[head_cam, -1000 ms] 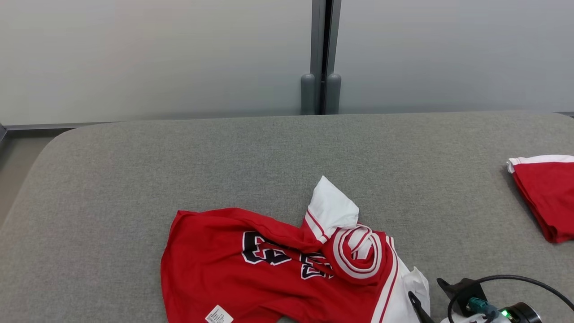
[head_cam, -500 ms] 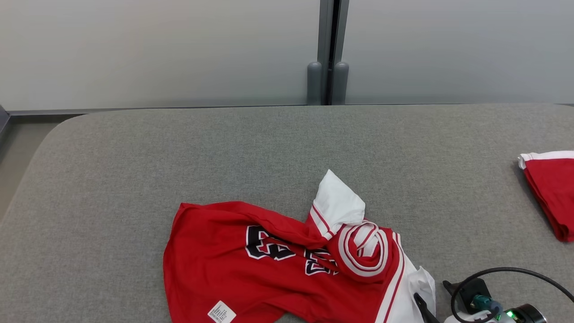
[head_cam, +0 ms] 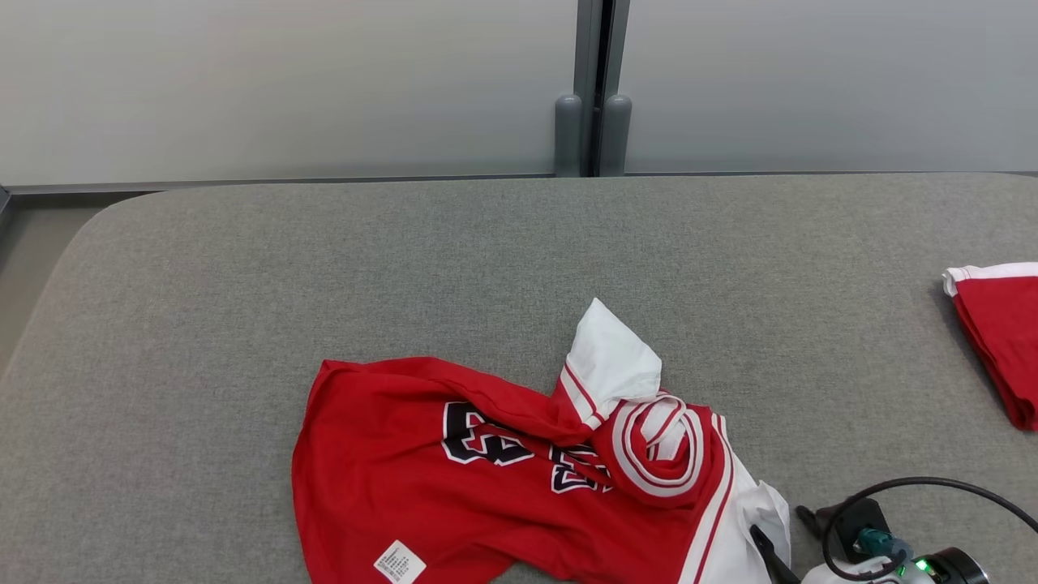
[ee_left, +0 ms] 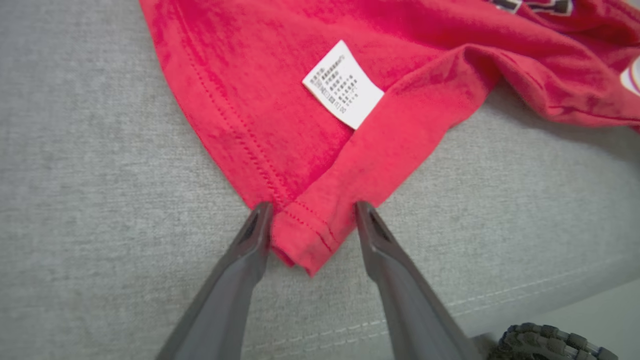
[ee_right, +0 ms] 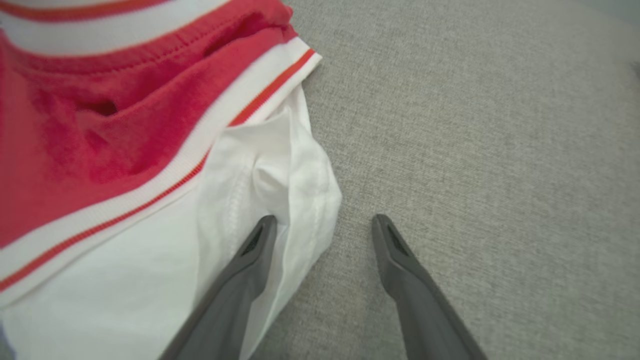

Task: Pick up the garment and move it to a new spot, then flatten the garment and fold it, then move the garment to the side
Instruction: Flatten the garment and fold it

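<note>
The jersey's cloth folds over itself at its bottom hem corner (ee_left: 307, 237), while the panel (ee_left: 264, 108) beside it lies flat. My left gripper should pinch the jersey there next.
The garment (head_cam: 454, 495), a red jersey with black numerals, white sleeves and striped trim, lies crumpled on the near middle of the grey padded table (head_cam: 243, 268). In the left wrist view its red hem corner (ee_left: 305, 240), just below a white care label (ee_left: 342, 85), sits between the parted fingers of my left gripper (ee_left: 314, 209), which is open. My right gripper (ee_right: 325, 221) is open at the garment's white sleeve (ee_right: 280, 180): one finger rests on the cloth, the other on bare table. My right gripper (head_cam: 778, 523) also shows at the lower right of the head view.
A second red and white garment (head_cam: 1001, 341) lies folded at the table's right edge. A black cable (head_cam: 932, 487) loops over my right wrist. The table's near seam and edge (ee_left: 525, 290) run just behind my left gripper. Grey wall panels and a post (head_cam: 592, 130) stand behind.
The head camera has shifted, so the whole picture has moved a little. The garment lies as it did, and my right gripper sits slightly higher in the picture.
</note>
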Robot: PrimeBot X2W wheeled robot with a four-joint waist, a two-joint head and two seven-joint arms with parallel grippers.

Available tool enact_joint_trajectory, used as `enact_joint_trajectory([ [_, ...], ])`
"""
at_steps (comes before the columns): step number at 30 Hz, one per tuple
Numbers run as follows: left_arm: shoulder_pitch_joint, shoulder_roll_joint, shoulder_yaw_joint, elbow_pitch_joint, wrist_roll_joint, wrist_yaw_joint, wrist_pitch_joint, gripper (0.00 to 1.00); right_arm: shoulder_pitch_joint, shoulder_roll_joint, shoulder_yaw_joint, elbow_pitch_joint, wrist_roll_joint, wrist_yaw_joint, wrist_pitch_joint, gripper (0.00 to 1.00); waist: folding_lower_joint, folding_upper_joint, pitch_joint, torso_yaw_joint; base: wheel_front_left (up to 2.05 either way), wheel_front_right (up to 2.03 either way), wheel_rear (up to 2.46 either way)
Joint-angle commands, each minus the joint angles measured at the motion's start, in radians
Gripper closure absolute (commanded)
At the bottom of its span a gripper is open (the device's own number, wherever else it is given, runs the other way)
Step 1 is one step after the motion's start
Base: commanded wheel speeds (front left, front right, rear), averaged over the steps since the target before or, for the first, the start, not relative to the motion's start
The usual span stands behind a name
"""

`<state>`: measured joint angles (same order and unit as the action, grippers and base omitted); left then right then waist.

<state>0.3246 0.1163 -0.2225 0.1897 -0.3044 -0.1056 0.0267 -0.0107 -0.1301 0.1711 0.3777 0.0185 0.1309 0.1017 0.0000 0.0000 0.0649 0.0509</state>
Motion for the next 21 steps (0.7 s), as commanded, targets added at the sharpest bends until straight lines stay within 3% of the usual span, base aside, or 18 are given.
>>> enact_joint_trajectory([
  [1, -0.012, 0.004, -0.012, 0.007, -0.011, -0.010, 0.005, 0.89, -0.003, -0.003, 0.004, 0.009, 0.014, 0.000, 0.009, 0.74, 0.0000, 0.0000, 0.000, 0.000, 0.00, 0.00, 0.00],
  [2, -0.015, 0.005, -0.016, 0.009, -0.015, -0.009, 0.004, 1.00, -0.003, -0.004, 0.008, 0.012, 0.022, 0.000, 0.014, 1.00, 0.0000, 0.0000, 0.000, 0.000, 0.00, 0.00, 0.00],
  [10, 0.000, 0.028, -0.009, -0.055, -0.055, -0.015, -0.018, 1.00, 0.004, 0.002, -0.059, -0.059, 0.212, 0.000, -0.008, 1.00, 0.0000, 0.0000, -0.021, -0.016, 0.00, 0.00, 0.00],
  [21, -0.014, 0.121, 0.088, -0.618, -0.125, 0.003, 0.081, 1.00, -0.016, -0.045, -0.251, -0.551, 0.563, 0.000, 0.127, 1.00, 0.0000, 0.0000, -0.038, -0.087, 0.00, 0.00, 0.00],
])
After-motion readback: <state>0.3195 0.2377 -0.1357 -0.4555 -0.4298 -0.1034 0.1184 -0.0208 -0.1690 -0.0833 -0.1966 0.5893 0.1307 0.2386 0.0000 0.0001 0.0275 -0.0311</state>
